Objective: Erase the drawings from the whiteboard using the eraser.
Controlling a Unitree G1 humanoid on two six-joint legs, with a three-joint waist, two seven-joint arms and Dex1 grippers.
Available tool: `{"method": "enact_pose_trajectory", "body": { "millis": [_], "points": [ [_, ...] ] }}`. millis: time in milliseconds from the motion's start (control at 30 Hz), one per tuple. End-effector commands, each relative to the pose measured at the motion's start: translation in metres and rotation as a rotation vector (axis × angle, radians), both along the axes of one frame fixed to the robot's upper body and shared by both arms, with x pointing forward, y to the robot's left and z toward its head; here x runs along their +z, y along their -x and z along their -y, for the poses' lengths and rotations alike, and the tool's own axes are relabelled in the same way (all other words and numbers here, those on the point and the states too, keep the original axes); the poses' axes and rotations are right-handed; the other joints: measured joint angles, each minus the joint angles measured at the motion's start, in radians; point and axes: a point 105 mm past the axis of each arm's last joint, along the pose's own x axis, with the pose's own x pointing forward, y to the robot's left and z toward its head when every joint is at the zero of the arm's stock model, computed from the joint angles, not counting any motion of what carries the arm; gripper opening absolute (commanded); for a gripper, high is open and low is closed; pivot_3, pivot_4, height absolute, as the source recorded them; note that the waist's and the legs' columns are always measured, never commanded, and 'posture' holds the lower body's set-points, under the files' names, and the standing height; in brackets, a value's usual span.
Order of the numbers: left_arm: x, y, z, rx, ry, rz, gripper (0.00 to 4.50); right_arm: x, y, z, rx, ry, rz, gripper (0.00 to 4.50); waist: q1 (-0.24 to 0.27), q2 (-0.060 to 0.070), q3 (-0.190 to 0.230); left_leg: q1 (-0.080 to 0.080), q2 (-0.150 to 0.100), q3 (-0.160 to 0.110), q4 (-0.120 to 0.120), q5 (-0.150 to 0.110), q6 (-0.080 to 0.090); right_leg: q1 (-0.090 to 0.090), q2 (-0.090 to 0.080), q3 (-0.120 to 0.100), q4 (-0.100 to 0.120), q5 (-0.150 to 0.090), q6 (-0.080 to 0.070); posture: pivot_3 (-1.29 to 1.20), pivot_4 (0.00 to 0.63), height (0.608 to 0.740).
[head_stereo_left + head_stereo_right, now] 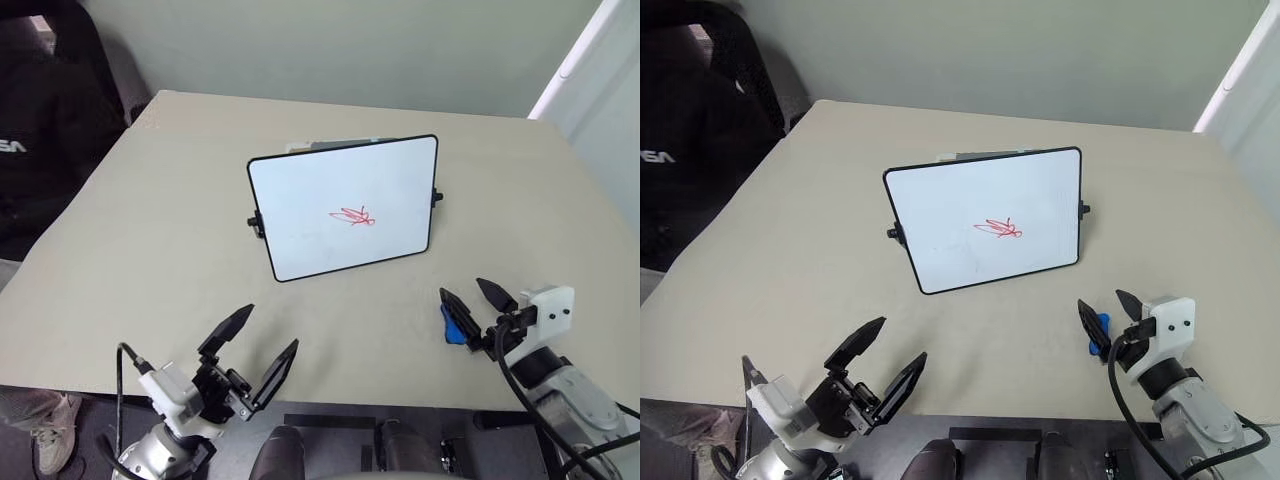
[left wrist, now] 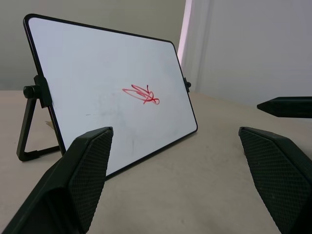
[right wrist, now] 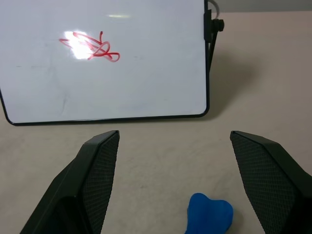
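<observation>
My fingers are above the blue eraser (image 1: pixel 457 326) (image 3: pixel 209 214) and would miss it if I closed now. My right gripper should go down first and then close on the eraser.
The whiteboard (image 1: pixel 345 205) stands tilted on its black frame in the middle of the tan table. A small red scribble, the drawings (image 1: pixel 354 216), sits near the board's centre and also appears in the wrist views (image 3: pixel 91 46). The blue eraser (image 1: pixel 457 326) lies on the table in front of the board's right corner. My right gripper (image 1: pixel 467 295) is open, and the eraser (image 3: pixel 209 214) lies low between its fingers with a gap on each side. My left gripper (image 1: pixel 270 328) hovers open near the table's front edge, left of the board, holding nothing.
A black chair (image 1: pixel 50 120) stands off the table's left side. A flat white object (image 1: pixel 312 146) peeks from behind the board's top edge. The table's front edge (image 1: pixel 350 405) runs just under both grippers. A white panel (image 1: pixel 590 60) rises at far right.
</observation>
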Motion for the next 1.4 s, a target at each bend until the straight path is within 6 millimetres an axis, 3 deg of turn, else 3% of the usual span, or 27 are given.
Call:
{"method": "enact_pose_trajectory", "body": {
  "millis": [33,300,500,700,933,1400],
  "points": [
    [0.012,0.002,0.0,-0.003,0.007,0.047,4.5,0.012,0.001,0.003,-0.016,0.032,0.052,3.83,0.0,0.0,0.0,0.0,0.0,0.0,0.0,0.0,0.0,0.0,0.0,0.0,0.0,0.0,0.0,0.0,0.15,0.74],
    [0.01,0.002,-0.001,-0.009,0.008,0.04,4.5,0.012,0.005,0.001,-0.003,0.006,0.032,3.83,0.0,0.0,0.0,0.0,0.0,0.0,0.0,0.0,0.0,0.0,0.0,0.0,0.0,0.0,0.0,0.0,0.15,0.74],
    [0.008,0.002,0.001,-0.008,0.014,0.031,4.5,0.002,0.004,0.006,-0.038,-0.046,-0.113,3.83,0.0,0.0,0.0,0.0,0.0,0.0,0.0,0.0,0.0,0.0,0.0,0.001,0.0,0.0,0.0,0.0,0.15,0.74],
    [0.009,0.0,-0.005,0.006,0.012,0.033,4.5,-0.011,0.002,0.0,0.006,-0.045,-0.265,3.83,0.0,0.0,0.0,0.0,0.0,0.001,0.0,0.0,0.0,0.0,0.0,0.001,0.0,0.0,0.001,0.0,0.15,0.74],
    [0.01,0.0,-0.009,0.016,0.011,0.035,4.5,-0.044,-0.002,0.018,-0.054,0.071,-0.487,3.83,0.002,0.0,0.0,-0.001,-0.001,0.001,0.0,0.0,0.0,0.0,0.0,0.002,0.0,-0.001,0.002,0.0,0.15,0.74],
    [0.01,-0.001,-0.014,0.025,0.019,0.029,4.5,-0.04,-0.008,0.02,-0.048,0.099,-0.513,3.83,0.0,0.0,0.0,-0.001,-0.001,0.001,-0.001,-0.002,0.002,0.0,0.0,0.002,0.0,-0.002,0.003,0.0,0.15,0.74]
  ]
}}
